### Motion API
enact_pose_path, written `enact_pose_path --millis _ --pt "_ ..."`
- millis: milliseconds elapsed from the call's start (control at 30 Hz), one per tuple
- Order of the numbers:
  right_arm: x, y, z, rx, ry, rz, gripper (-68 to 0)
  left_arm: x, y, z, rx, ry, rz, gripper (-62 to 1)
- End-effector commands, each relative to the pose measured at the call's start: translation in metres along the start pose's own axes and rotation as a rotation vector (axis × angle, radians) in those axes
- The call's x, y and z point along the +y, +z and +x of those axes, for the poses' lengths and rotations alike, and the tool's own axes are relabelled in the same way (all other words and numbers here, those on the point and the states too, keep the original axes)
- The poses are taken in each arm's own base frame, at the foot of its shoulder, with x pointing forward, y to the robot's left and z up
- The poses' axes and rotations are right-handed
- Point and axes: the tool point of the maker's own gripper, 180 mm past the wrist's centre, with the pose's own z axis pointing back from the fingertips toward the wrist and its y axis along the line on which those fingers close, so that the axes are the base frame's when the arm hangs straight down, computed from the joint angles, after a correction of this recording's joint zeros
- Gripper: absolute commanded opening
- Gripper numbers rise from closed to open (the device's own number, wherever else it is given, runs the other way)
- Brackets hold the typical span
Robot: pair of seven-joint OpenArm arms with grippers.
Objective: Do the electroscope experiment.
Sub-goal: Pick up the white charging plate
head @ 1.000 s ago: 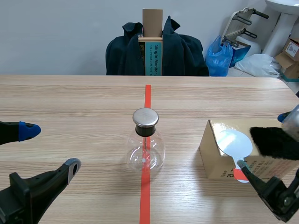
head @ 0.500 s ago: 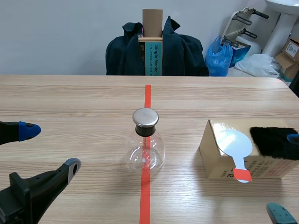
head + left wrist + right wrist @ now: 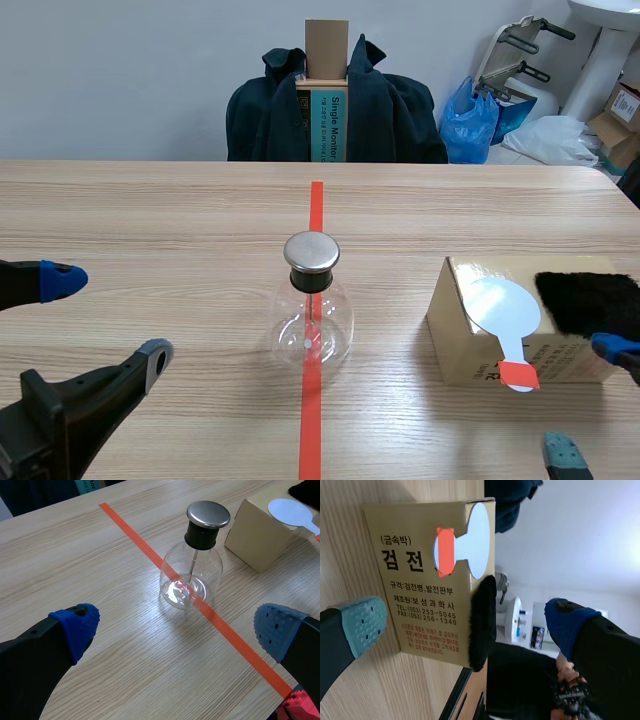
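Observation:
My right gripper should hold the paddle by its red handle next. That leaves the paddle's round white disc free for the electroscope experiment.
The electroscope, a clear glass flask with a round metal cap, stands on the orange-red tape line at mid-table. In the left wrist view the flask is ahead of my left gripper, which is open and holds nothing. A cardboard box sits to the right, with a white paddle with a red handle and a black fur cloth lying on top. My right gripper is open, near the box's front right corner. It faces the box, paddle and fur.
A chair draped with a dark jacket stands behind the table's far edge, with a narrow cardboard box upright on it. Bags and boxes lie on the floor at the back right. The left gripper is held well above the table at the near left.
My right gripper has drawn back from the paddle's red handle toward the table's near right corner, still open. The left arm, flask and box have not moved.

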Motion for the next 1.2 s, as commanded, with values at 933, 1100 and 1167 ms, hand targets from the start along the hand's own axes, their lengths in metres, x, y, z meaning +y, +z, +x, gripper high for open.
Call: enact_pose_path --millis 933,1100,1167 --pt "-0.007 -0.043 0.006 0.044 -0.005 -0.069 0.4 -0.002 0.000 0.006 -0.026 0.003 -0.008 1.4" --pt "-0.007 -0.044 0.007 0.036 -0.004 -0.072 -25.4 -0.002 0.000 0.006 -0.027 0.003 -0.008 1.4" --pt "-0.007 -0.044 0.008 0.030 -0.004 -0.072 -38.5 -0.002 0.000 0.006 -0.027 0.003 -0.008 1.4"
